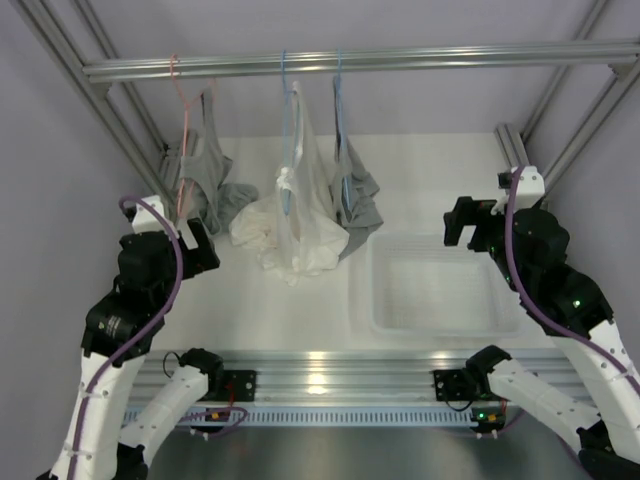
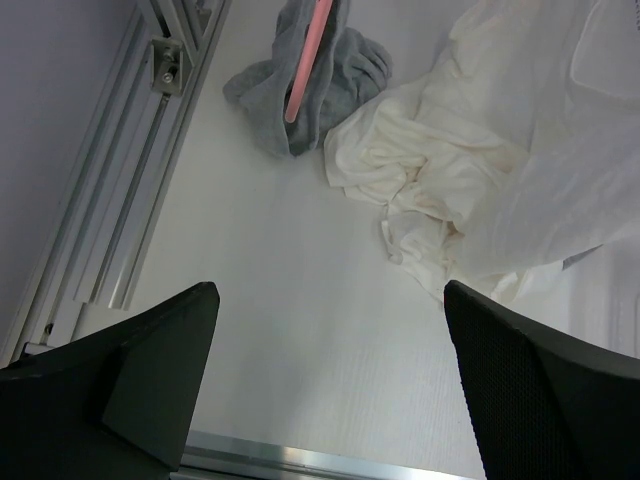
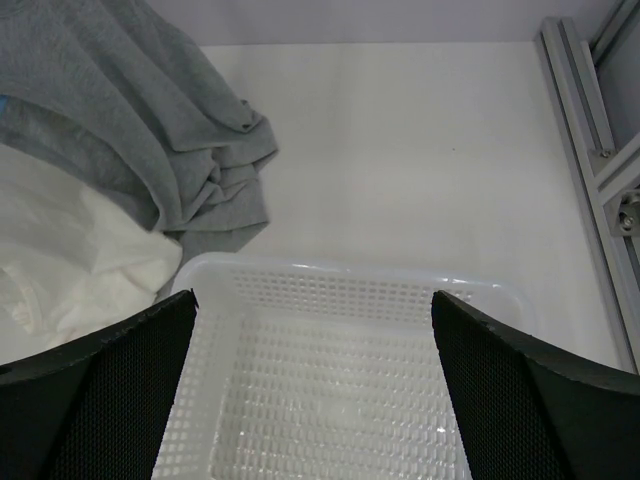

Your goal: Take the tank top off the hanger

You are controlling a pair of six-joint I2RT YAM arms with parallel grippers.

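Observation:
My left gripper grabs the pink hanger's near arm (image 1: 185, 126) just below the hook next, which leaves the grey tank top free to remove.
Three tank tops hang from the metal rail (image 1: 360, 62). A grey one (image 1: 205, 180) hangs on a pink hanger (image 1: 183, 110) at the left. A white one (image 1: 295, 215) hangs on a blue hanger (image 1: 288, 110) in the middle. A grey one (image 1: 355, 195) hangs on a second blue hanger (image 1: 340, 110). Their hems pool on the table. My left gripper (image 1: 200, 245) is open and empty, raised beside the left grey top (image 2: 310, 90). My right gripper (image 1: 462, 225) is open and empty above the basket (image 1: 440, 285).
The white plastic basket (image 3: 340, 390) stands empty at the right of the table. Aluminium frame posts (image 1: 90, 95) rise at both sides, and a frame rail (image 2: 140, 150) runs along the left table edge. Another rail (image 1: 330, 375) lies along the near edge.

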